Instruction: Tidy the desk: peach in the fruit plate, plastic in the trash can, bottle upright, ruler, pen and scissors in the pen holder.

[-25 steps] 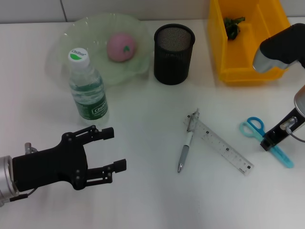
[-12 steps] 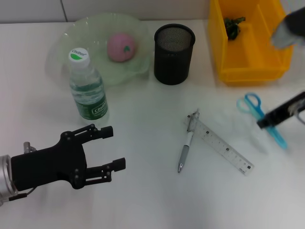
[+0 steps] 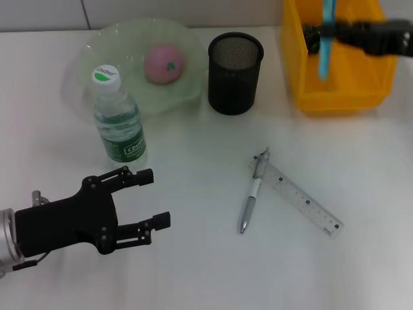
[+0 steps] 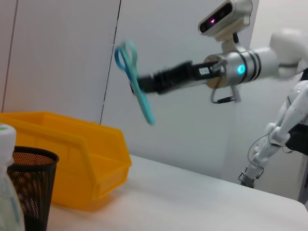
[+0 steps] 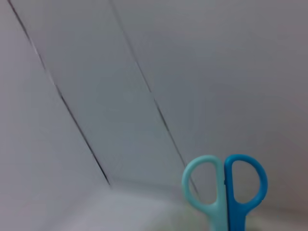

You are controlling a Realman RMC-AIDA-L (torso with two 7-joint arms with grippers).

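The blue scissors hang beside the black pen holder's rim, over the bin, in the head view. My right gripper needs to lower them about 10 cm and move them about 8 cm across, toward the holder, before it opens.
My right gripper [image 3: 337, 32] is shut on the blue scissors [image 3: 326, 40], holding them in the air over the yellow trash can [image 3: 335, 98]; from the left wrist the scissors [image 4: 135, 84] hang blades-down. My left gripper [image 3: 157, 198] hovers open and empty at the table's near left. The pink peach [image 3: 164, 63] lies in the green fruit plate [image 3: 84, 58]. In front of the plate the bottle [image 3: 119, 123] stands upright. Pen [image 3: 251, 200] and clear ruler [image 3: 303, 203] lie touching at mid-table. The black mesh pen holder [image 3: 235, 71] stands beside the plate. Green plastic [image 3: 315, 35] lies in the trash can.
The white table [image 3: 206, 271] runs bare along its near side and to the right of the ruler. A pale wall rises behind the trash can [image 4: 72, 144]. The right wrist view shows only the scissors' handles [image 5: 226, 187] against that wall.
My right gripper lifted the scissors off the table at the right and carried them up and back, over the yellow trash can. The left arm stayed put.
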